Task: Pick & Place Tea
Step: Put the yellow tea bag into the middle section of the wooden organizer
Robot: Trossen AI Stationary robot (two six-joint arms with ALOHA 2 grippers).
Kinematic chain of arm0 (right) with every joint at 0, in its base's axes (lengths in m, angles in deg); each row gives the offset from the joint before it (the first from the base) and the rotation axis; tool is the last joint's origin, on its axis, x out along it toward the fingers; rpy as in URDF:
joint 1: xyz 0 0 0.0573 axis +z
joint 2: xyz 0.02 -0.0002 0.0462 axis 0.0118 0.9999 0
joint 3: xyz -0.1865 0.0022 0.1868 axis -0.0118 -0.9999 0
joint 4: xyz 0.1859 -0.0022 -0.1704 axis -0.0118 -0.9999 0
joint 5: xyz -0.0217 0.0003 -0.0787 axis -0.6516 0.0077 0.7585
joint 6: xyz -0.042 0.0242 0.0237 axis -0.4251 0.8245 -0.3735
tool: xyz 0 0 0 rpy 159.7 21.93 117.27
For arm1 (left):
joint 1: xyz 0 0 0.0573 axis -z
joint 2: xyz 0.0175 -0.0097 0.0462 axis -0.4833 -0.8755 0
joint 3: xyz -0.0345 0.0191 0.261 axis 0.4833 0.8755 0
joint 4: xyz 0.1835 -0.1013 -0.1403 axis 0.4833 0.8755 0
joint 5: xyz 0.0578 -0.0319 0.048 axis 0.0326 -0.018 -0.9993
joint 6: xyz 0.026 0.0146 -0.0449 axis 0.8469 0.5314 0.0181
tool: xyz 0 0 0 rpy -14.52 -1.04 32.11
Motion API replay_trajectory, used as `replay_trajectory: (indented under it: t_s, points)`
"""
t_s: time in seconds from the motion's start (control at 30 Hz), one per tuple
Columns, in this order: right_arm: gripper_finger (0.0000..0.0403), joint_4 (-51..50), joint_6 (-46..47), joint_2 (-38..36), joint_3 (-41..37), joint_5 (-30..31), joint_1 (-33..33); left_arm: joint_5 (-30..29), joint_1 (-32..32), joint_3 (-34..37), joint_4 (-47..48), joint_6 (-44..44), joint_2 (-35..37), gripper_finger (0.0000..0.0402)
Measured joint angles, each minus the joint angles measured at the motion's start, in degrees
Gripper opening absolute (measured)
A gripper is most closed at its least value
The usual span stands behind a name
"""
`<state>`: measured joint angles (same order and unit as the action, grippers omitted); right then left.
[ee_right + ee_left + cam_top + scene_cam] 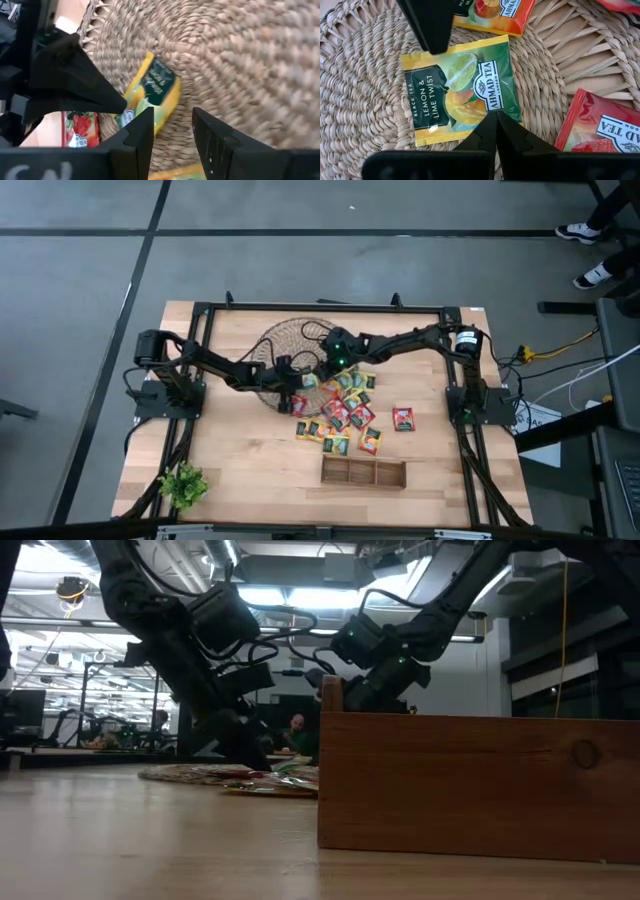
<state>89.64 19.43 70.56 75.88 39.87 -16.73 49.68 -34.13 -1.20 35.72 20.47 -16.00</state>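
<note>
The tea needs to move from the wicker dish (250,70). My right gripper will next grab the yellow-green sachet by its yellow edge (170,107) to move it.
A yellow-green tea sachet (455,90) lies on the round wicker dish (283,345), seen also in the right wrist view (152,92). My left gripper (495,119) is shut at the sachet's edge. My right gripper (172,127) hovers open over the dish from the far right. One of its fingers (429,27) stands at the sachet's opposite corner; whether it touches, I cannot tell. Another orange sachet (492,12) and a red one (600,125) lie on the dish beside it. Several more sachets (345,415) are scattered on the table. My left gripper has the yellow-green sachet near one corner (487,111), nipped at the very tips of its two shut fingers. The fingers slant down onto it from the table's left. The rest of the sachet rests nearly flat on the wicker dish.
A narrow wooden three-compartment tray (363,471) stands near the table's front edge and fills the low view's right (480,785). A small green plant (183,485) sits at the front left corner. One red sachet (403,418) lies apart to the right.
</note>
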Motion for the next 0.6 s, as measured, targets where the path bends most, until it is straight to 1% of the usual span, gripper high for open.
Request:
replay_trajectory:
  t_s: [0.37,0.6]
  points:
    - [0.0131,0.83,0.00,0.00,-0.02,0.49,0.30,0.06,0.00,0.02,-1.50,0.02,-0.08,0.0004]
    - [0.0095,0.96,-0.01,0.06,-0.04,0.52,0.41,-1.13,0.04,0.02,-1.78,0.00,-0.06,0.0004]
